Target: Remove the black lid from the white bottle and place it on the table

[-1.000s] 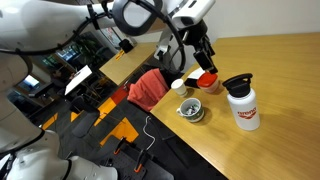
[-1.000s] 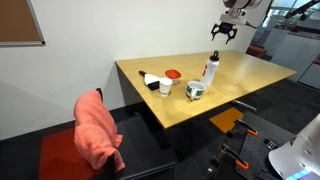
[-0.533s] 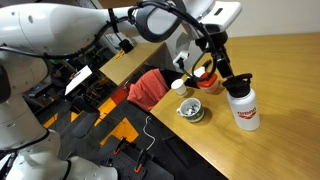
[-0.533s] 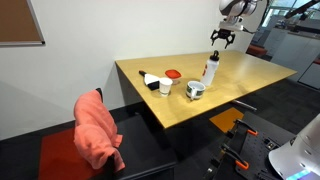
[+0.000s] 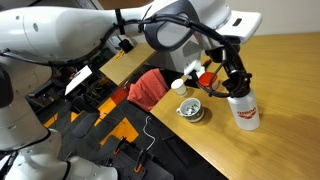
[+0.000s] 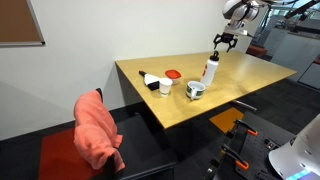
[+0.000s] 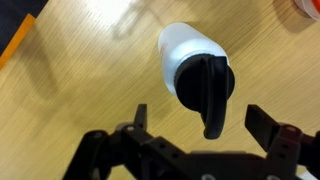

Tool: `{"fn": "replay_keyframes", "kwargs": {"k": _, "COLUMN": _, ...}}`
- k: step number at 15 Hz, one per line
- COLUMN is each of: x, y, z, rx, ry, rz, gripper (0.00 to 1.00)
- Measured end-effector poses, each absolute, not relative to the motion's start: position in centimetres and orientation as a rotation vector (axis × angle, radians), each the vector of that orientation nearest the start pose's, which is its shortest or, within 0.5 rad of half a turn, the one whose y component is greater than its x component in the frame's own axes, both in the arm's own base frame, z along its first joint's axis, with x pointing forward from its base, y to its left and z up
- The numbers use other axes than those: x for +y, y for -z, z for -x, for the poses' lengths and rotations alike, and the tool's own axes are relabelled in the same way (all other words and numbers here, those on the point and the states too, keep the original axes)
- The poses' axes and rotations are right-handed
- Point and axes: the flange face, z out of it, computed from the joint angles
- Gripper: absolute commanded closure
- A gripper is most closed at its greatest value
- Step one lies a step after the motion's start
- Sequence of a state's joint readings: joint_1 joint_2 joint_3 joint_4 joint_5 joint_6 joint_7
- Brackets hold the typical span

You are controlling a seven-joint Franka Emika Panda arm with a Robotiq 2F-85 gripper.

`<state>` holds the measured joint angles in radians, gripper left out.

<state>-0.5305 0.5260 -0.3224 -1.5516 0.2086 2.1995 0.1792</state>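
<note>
The black lid point(image 5: 238, 88) has a piece that sticks out. My gripper will next grip it there from above, with my fingers across its sides, then lift the lid off and put it down bottom side first.
The white bottle point(image 5: 243, 110) with red lettering stands upright on the wooden table point(image 5: 290, 70), with the black lid point(image 5: 238, 88) on it. It also shows in an exterior view point(image 6: 210, 71). My gripper point(image 5: 237, 78) hangs just above the lid, open and empty, as in the exterior view point(image 6: 222, 42). In the wrist view the bottle point(image 7: 183, 48) is seen from above, and the lid point(image 7: 206, 84) with its protruding piece lies between the spread fingers of my gripper point(image 7: 205, 122).
A small white cup point(image 5: 179, 87), a bowl with a red lid point(image 5: 207, 77) and a white mug point(image 5: 191, 110) stand near the bottle. A chair with a red cloth point(image 6: 98, 132) stands at the table's edge point(image 6: 150, 100).
My gripper has moved across from above the bowl with the red lid to right over the bottle's lid and come lower. The bottle has not moved.
</note>
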Motion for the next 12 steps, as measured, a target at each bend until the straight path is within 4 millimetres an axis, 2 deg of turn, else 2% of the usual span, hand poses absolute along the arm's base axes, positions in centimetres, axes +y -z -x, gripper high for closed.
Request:
{"fn": "replay_keyframes", "kwargs": {"k": 6, "x": -49.8, "y": -35.9, "z": -50.3, "rx": 1.596, "ry": 0.234, "rz": 2.714, "gripper": 0.00}}
{"fn": "replay_keyframes", "kwargs": {"k": 7, "x": -49.6, "y": -35.7, "z": -50.6, "rx": 1.590, "ry": 0.232, "rz": 2.718, "gripper": 0.05}}
{"fn": "replay_keyframes", "kwargs": {"k": 8, "x": -49.4, "y": -35.4, "z": -50.8, "rx": 1.583, "ry": 0.230, "rz": 2.723, "gripper": 0.28}}
{"fn": "replay_keyframes", "kwargs": {"k": 10, "x": -49.1, "y": -34.9, "z": -51.2, "rx": 1.575, "ry": 0.229, "rz": 2.731, "gripper": 0.32}}
{"fn": "replay_keyframes", "kwargs": {"k": 12, "x": -49.0, "y": -34.5, "z": -51.5, "rx": 1.570, "ry": 0.229, "rz": 2.738, "gripper": 0.48}}
